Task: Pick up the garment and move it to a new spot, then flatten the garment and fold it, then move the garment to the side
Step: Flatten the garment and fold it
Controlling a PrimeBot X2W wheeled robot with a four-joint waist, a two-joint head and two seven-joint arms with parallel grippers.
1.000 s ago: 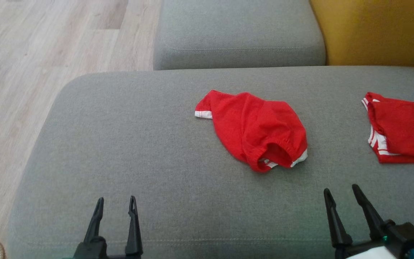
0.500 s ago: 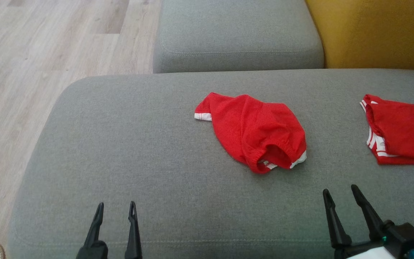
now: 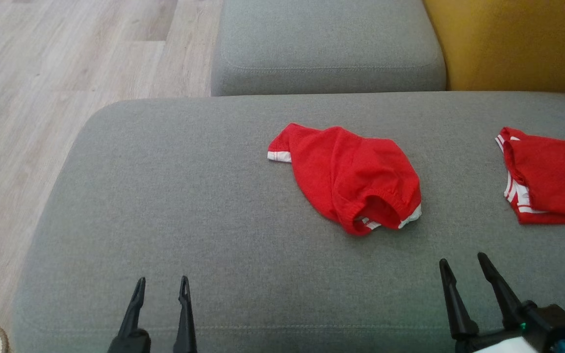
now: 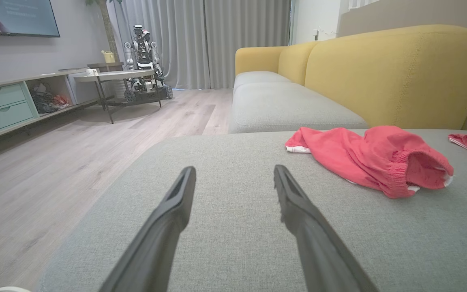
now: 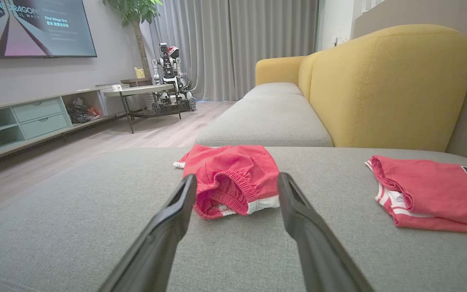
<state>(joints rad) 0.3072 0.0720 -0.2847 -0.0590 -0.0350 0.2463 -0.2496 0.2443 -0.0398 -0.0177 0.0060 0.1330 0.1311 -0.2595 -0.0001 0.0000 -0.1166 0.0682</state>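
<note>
The left gripper picks up the shorts by the waistband's elastic edge [image 3: 354, 223] next, since the waistband stands up while the rest of the shorts lies slack.
A crumpled pair of red shorts [image 3: 351, 174] with white trim lies in a heap on the grey sofa cushion [image 3: 174, 196], elastic waistband facing me. The left wrist view shows the shorts [image 4: 371, 158] to the right, and in the right wrist view the shorts [image 5: 233, 178] sit straight ahead of the fingers. My left gripper [image 3: 161, 285] is open low at the cushion's near edge, well left of the shorts. Open too, my right gripper [image 3: 463, 262] hovers just short of the shorts and slightly right. Both hold nothing.
A second red garment with white stripes [image 3: 550, 176] lies at the cushion's right. Another grey seat cushion [image 3: 326, 44] and a yellow backrest [image 3: 513, 41] lie beyond. Wooden floor [image 3: 42, 88] drops off to the left. A TV console, table and another robot [image 4: 144, 65] stand across the room.
The head view has wobbled slightly. My left gripper has drawn back a little toward the near edge. The shorts and the right gripper hold their places.
</note>
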